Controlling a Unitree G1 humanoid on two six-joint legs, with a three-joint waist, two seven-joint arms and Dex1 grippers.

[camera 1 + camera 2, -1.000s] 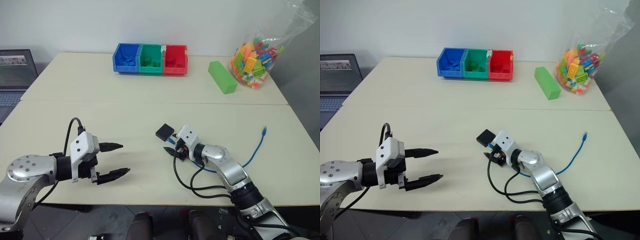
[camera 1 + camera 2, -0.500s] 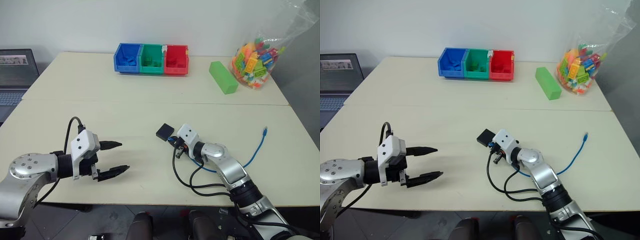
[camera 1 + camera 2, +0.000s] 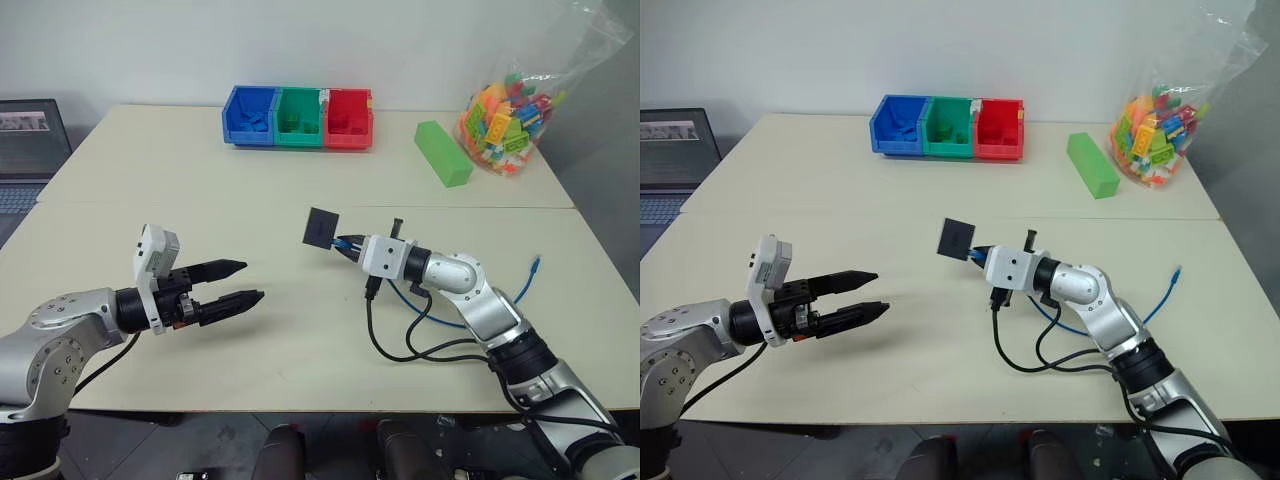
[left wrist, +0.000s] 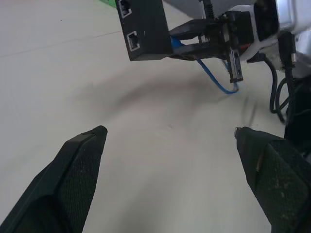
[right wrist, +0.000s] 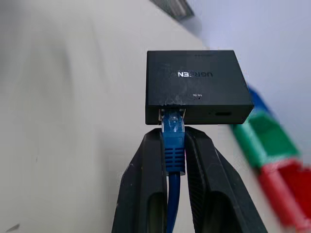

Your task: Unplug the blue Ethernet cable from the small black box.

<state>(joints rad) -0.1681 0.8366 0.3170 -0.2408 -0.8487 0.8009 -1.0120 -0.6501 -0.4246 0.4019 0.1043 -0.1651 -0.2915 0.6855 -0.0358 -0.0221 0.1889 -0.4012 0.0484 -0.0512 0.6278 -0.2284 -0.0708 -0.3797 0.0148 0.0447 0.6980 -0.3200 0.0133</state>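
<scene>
My left gripper is to grab the small black box by its body (image 3: 321, 227). This leaves the blue plug (image 3: 342, 243) free to pull.
The small black box (image 3: 320, 228) hangs above the table's middle, carried by the plug of the blue Ethernet cable (image 5: 173, 145) still seated in its port. My right gripper (image 3: 347, 247) is shut on that plug, its two black fingers (image 5: 148, 179) pinching it just behind the box (image 5: 197, 86). The cable (image 3: 515, 295) trails right across the table to a free plug near the right edge. My left gripper (image 3: 240, 284) is open, held above the table to the left of the box and pointing toward it; its wrist view shows the box (image 4: 146, 29) with empty ports.
Blue, green and red bins (image 3: 298, 117) stand at the table's far side. A green block (image 3: 442, 153) and a bag of coloured bricks (image 3: 510, 110) lie at the far right. A laptop (image 3: 30, 150) sits at the left edge. Black arm cables (image 3: 420, 345) loop under my right arm.
My right gripper closed on the blue plug, rolled and rose, lifting the black box off the table. My left gripper rolled and rose slightly, staying open.
</scene>
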